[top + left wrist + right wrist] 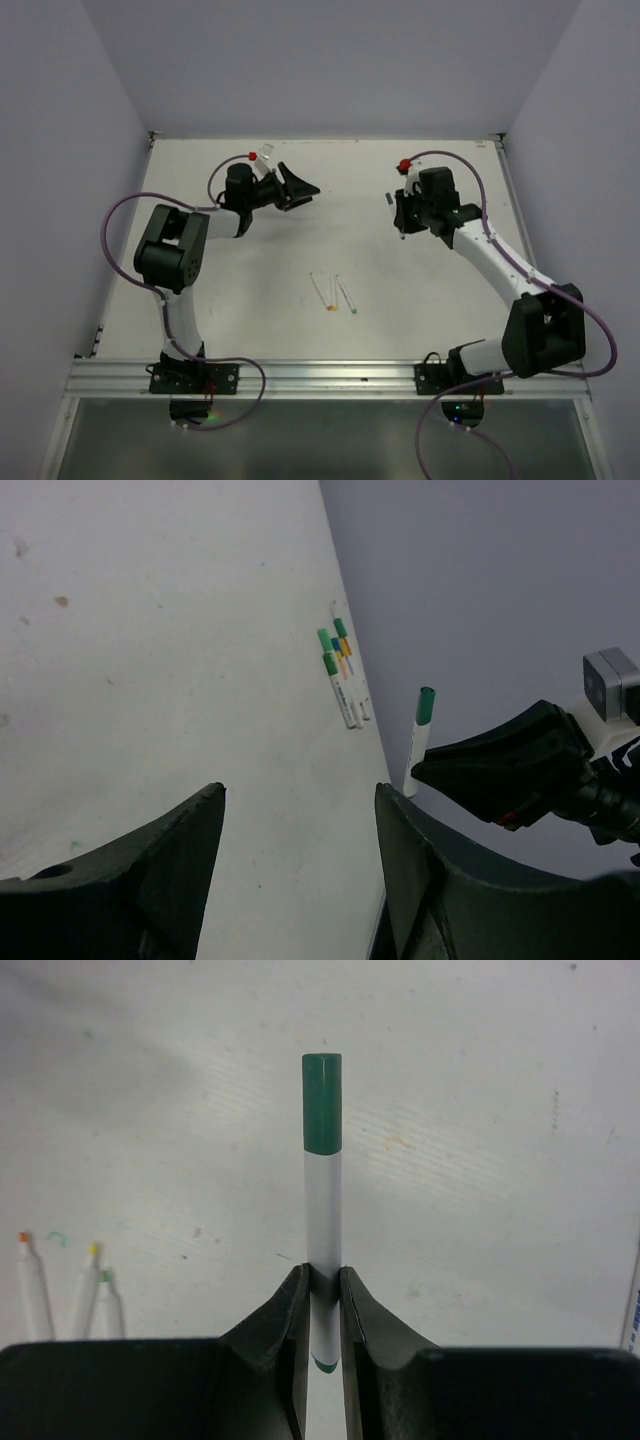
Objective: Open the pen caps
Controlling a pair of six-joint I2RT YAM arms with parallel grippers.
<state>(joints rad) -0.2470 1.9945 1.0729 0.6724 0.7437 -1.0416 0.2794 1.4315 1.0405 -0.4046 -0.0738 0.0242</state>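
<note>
My left gripper is to grab the pen's green cap (390, 199) (425, 706) next and pull the cap open, and it leaves the pen's white body to my right gripper.
My right gripper (322, 1272) is shut on the white barrel of a pen (322, 1210). The pen points away from the wrist, and its green cap (322, 1102) is still on the far end. In the left wrist view the same pen (415, 755) sticks up out of the right gripper, green cap (425, 706) uppermost. My left gripper (300, 790) is open and holds nothing. In the top view the left gripper (305, 188) is at the back left and faces the right gripper (400, 222), with a wide gap between them.
Three uncapped pens (333, 293) lie side by side mid-table; the right wrist view shows them with bare orange, yellow and green tips (85, 1290). Several capped pens (342, 670) lie in a cluster by the table's edge next to the wall.
</note>
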